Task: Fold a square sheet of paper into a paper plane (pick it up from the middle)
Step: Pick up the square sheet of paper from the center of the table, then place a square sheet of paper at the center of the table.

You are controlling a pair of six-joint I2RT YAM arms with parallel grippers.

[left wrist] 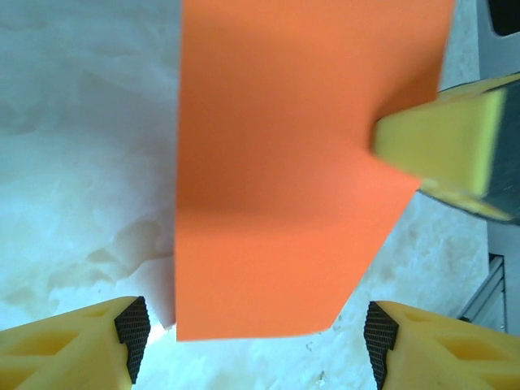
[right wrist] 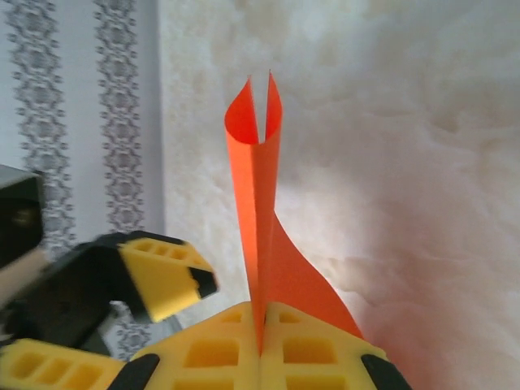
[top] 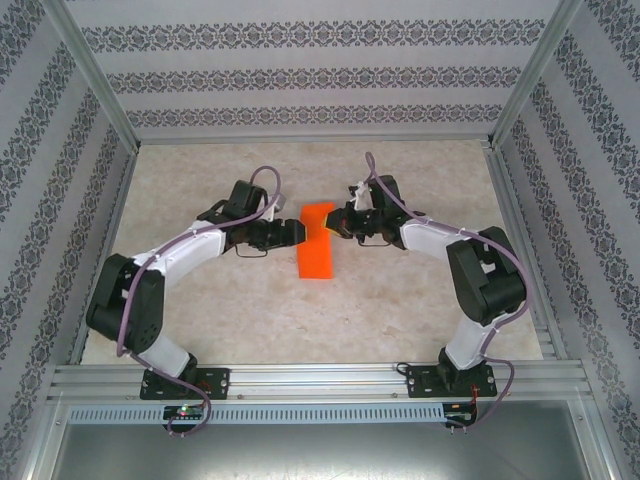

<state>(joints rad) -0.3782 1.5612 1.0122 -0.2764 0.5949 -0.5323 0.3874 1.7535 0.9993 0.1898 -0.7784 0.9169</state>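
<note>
The robot's left gripper will fold one layer of the folded sheet across, so it will next grab one layer's free corner (top: 301,274) (left wrist: 187,327) of the folded sheet, opposite the right gripper.
The square sheet of paper (top: 317,243) is bright orange-red and folded double, and it is held broad face up over the middle of the table. My right gripper (right wrist: 264,337) is shut on its folded layers, which rise from the jaws and split apart at the far tip (right wrist: 256,138). In the left wrist view the sheet (left wrist: 284,162) shows a flat face with one slanted lower corner. My left gripper (left wrist: 256,341) is open, its pads wide on either side of the sheet's lower edge and clear of it. From above, the left gripper (top: 290,235) faces the right gripper (top: 336,226) across the sheet. It has no paper plane's dart shape.
The pale marbled tabletop (top: 400,300) lies all round the paper. Patterned walls and metal frame posts (top: 95,90) close in the back and sides. A metal rail (top: 320,380) runs along the near edge with both arm bases on it.
</note>
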